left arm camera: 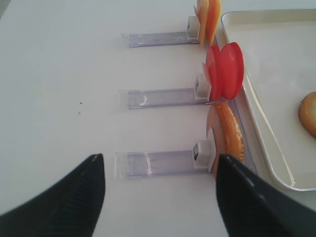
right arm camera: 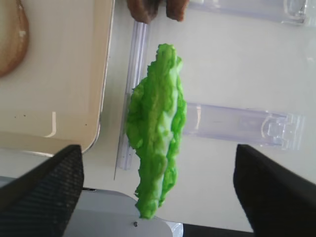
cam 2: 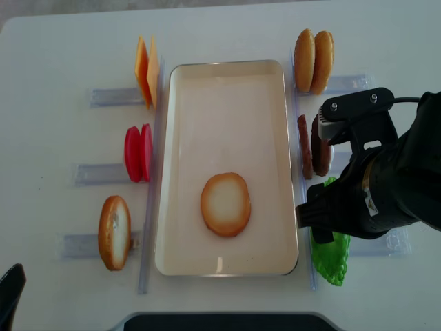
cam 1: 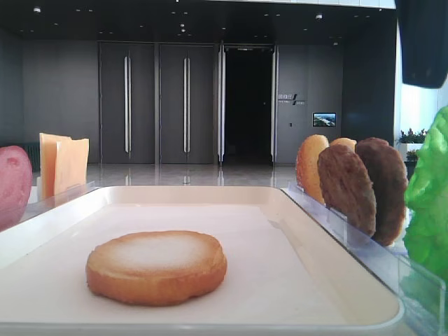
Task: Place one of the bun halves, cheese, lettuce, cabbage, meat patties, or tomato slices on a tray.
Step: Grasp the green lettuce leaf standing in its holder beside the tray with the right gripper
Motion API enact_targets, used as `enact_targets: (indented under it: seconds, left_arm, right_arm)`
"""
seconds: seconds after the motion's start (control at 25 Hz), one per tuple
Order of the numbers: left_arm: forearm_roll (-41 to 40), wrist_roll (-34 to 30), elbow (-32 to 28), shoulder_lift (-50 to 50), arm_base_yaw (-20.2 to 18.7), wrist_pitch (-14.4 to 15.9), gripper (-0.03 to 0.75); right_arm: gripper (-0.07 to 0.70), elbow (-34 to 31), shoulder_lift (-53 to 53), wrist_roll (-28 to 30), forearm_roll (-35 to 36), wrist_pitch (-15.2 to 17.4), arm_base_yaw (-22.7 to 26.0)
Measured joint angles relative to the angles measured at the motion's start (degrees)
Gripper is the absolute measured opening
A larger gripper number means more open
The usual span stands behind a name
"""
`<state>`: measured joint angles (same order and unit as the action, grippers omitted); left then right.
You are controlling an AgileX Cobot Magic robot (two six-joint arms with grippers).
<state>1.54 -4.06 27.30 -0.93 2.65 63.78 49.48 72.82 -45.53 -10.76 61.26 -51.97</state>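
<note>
I should next pinch the lettuce's free upper edge with my right gripper, because the holder takes up the lettuce's lower side.
One bun half (cam 2: 225, 204) lies flat, pale face up, on the cream tray (cam 2: 275, 83). The green lettuce (right arm camera: 157, 128) stands on edge in its holder just right of the tray's near corner. My right gripper (right arm camera: 158, 197) is open above it, one black finger on each side and neither touching the leaf. From overhead the right arm (cam 2: 375, 186) covers part of the lettuce (cam 2: 329, 261). My left gripper (left arm camera: 160, 197) is open and empty over the table, left of a standing bun half (left arm camera: 228, 136). Tomato slices (cam 2: 138, 153), cheese (cam 2: 147, 69) and meat patties (cam 2: 311, 146) stand beside the tray.
Clear plastic holders (left arm camera: 158, 163) lie on the white table along both long sides of the tray. Two more bun halves (cam 2: 313, 61) stand at the far right. A dark panel (cam 2: 220, 322) sits at the table's near edge.
</note>
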Motion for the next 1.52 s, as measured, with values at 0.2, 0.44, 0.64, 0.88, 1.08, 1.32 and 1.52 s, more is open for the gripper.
enact_targets:
  seconds: [0.2,0.44,0.64,0.88,1.08,1.32,1.52]
  left_arm:
    - [0.00,0.00,0.00,0.00,0.00,0.00,0.534]
    - [0.00,0.00,0.00,0.00,0.00,0.00,0.534]
    - [0.00,0.00,0.00,0.00,0.00,0.00,0.534]
    - [0.00,0.00,0.00,0.00,0.00,0.00,0.534]
    - [0.00,0.00,0.00,0.00,0.00,0.00,0.534]
    - [0.00,0.00,0.00,0.00,0.00,0.00,0.534]
    - [-0.05,0.00,0.00,0.00,0.00,0.00,0.534]
  right_arm:
    - [0.521,0.00,0.96,0.55,-0.13,-0.33,0.00]
    - [0.371,0.00,0.96,0.73,-1.28,-0.38,0.00]
    - [0.258,0.00,0.96,1.56,-1.15,-0.38,0.00]
    - [0.237,0.00,0.96,2.10,-1.10,-0.38,0.00]
    - [0.235,0.00,0.96,2.44,-0.83,-0.38,0.00]
    - [0.235,0.00,0.96,2.64,0.07,-0.38,0.00]
    - [0.234,0.00,0.96,3.27,0.08,-0.38,0.00]
